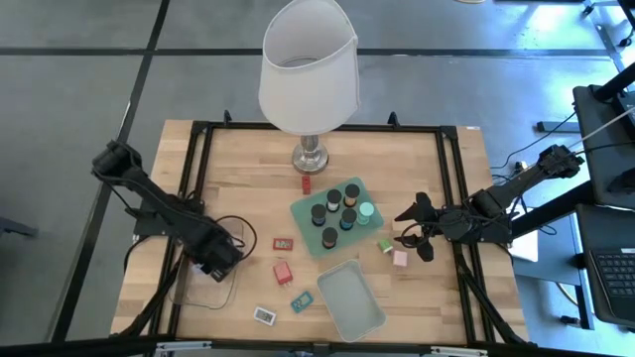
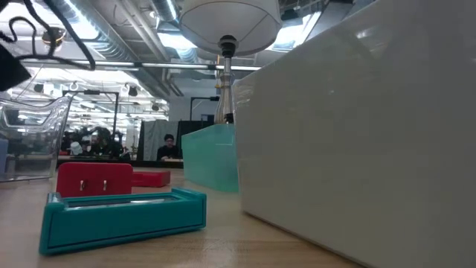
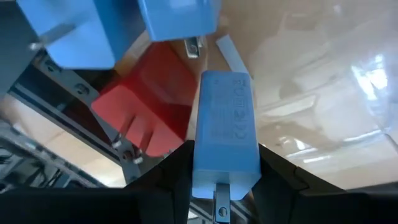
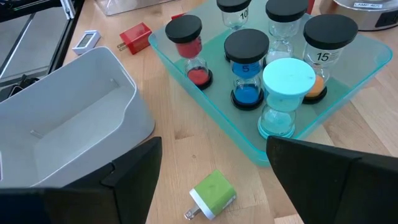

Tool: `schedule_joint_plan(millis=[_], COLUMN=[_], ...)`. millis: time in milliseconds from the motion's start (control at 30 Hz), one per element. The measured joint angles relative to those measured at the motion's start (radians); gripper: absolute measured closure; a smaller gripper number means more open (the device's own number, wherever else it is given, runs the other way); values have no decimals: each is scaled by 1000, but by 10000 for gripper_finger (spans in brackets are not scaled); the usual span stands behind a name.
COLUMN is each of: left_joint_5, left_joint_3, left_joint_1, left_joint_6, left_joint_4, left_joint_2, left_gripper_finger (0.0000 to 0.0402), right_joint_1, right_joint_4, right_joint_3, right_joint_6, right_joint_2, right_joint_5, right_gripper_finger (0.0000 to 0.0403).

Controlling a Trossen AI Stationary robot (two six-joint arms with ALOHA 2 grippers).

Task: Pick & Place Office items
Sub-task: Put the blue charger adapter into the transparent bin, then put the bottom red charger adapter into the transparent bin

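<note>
The light blue plug block (image 3: 224, 124) sits low in the clear bin in the left wrist view, so my left gripper will release it.
My left gripper (image 1: 220, 260) is over the clear bin (image 1: 203, 286) at the table's near left and is shut on a light blue plug block (image 3: 224, 124). Under it in the bin lie a red block (image 3: 149, 106) and two more blue blocks (image 3: 68, 31). My right gripper (image 1: 417, 234) is open at the table's right; its fingers are above and short of the green block (image 4: 211, 194), which lies on the wood, without touching it. A pink block (image 1: 400, 258) lies beside that. Several sand timers (image 4: 247, 68) stand in the mint tray (image 1: 310, 216). My left gripper pinches the light blue plug block between its two fingers (image 3: 177, 171), which sit on the block's long sides at its pronged end (image 3: 222, 177). The fingers lie along the block. Its far end points away over the bin's blocks; whether it rests on anything I cannot tell.
A paler tray (image 1: 349, 297) sits at the near edge. A red block (image 1: 284, 272), flat red (image 1: 284, 242), teal (image 1: 302, 302) and white (image 1: 264, 314) rectangles lie on the wood between the bin and the trays. The lamp (image 1: 308, 69) stands at the far middle, a small red piece (image 1: 307, 183) by its base.
</note>
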Motion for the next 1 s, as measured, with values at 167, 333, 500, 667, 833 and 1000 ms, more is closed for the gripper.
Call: schedule_joint_plan(millis=[167, 333, 500, 667, 833, 1000], left_joint_5=[6, 4, 4, -2, -183, -610], left_joint_3=[-1, -1, 3, 92, 246, 335], left_joint_1=[29, 55, 73, 100, 101, 91], left_joint_6=[58, 58, 75, 106, 109, 215], left_joint_4=[-2, -1, -4, -89, -186, -121], left_joint_2=[33, 36, 36, 9, -36, -56], left_gripper_finger=[267, 232, 196, 166, 150, 150], right_joint_1=[0, 0, 0, 0, 0, 0], right_joint_4=[0, 0, 0, 0, 0, 0], right_joint_3=[0, 0, 0, 0, 0, 0], right_joint_6=[0, 0, 0, 0, 0, 0], right_joint_2=[0, 0, 0, 0, 0, 0], right_joint_5=[0, 0, 0, 0, 0, 0], right_gripper_finger=[111, 111, 111, 112, 112, 112])
